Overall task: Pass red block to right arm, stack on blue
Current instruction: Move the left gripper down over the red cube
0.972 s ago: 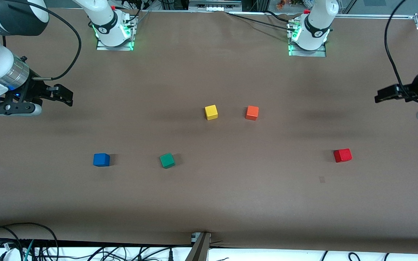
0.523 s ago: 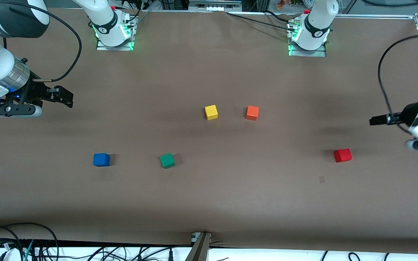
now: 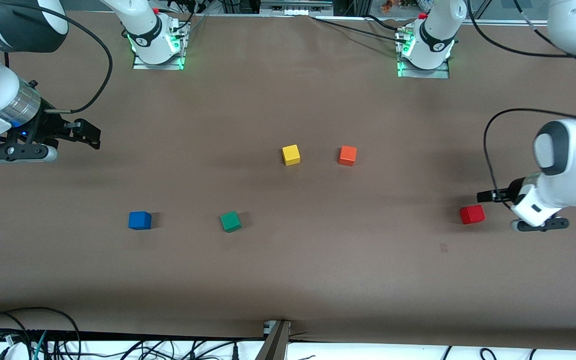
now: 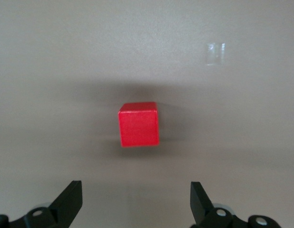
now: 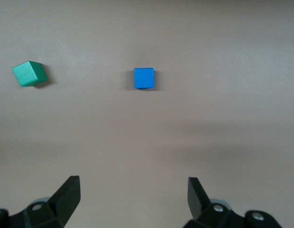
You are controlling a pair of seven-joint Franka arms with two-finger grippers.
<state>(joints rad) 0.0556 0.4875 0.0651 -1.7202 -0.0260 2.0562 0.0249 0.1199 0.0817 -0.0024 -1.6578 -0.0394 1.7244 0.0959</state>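
Next, my left gripper grabs the red block by its body (image 3: 472, 215) (image 4: 138, 124) to pass the block over for stacking.
The red block (image 3: 472, 214) lies on the brown table near the left arm's end; in the left wrist view the red block (image 4: 139, 124) sits just ahead of the open fingers. My left gripper (image 3: 490, 195) (image 4: 136, 190) hangs open and empty over the table right beside it, not touching. The blue cube (image 3: 139, 220) (image 5: 143, 78) rests toward the right arm's end. My right gripper (image 3: 85, 135) (image 5: 133, 187) waits open and empty above the table at that end, well apart from the blue cube.
A green cube (image 3: 230, 221) (image 5: 29, 73) lies beside the blue one, toward the table's middle. A yellow cube (image 3: 291, 154) and an orange cube (image 3: 347, 155) sit mid-table, farther from the front camera. Cables run along the front edge.
The left arm has swung in from the table's end and come down beside the red block, its gripper still open. The right arm and all cubes have stayed put.
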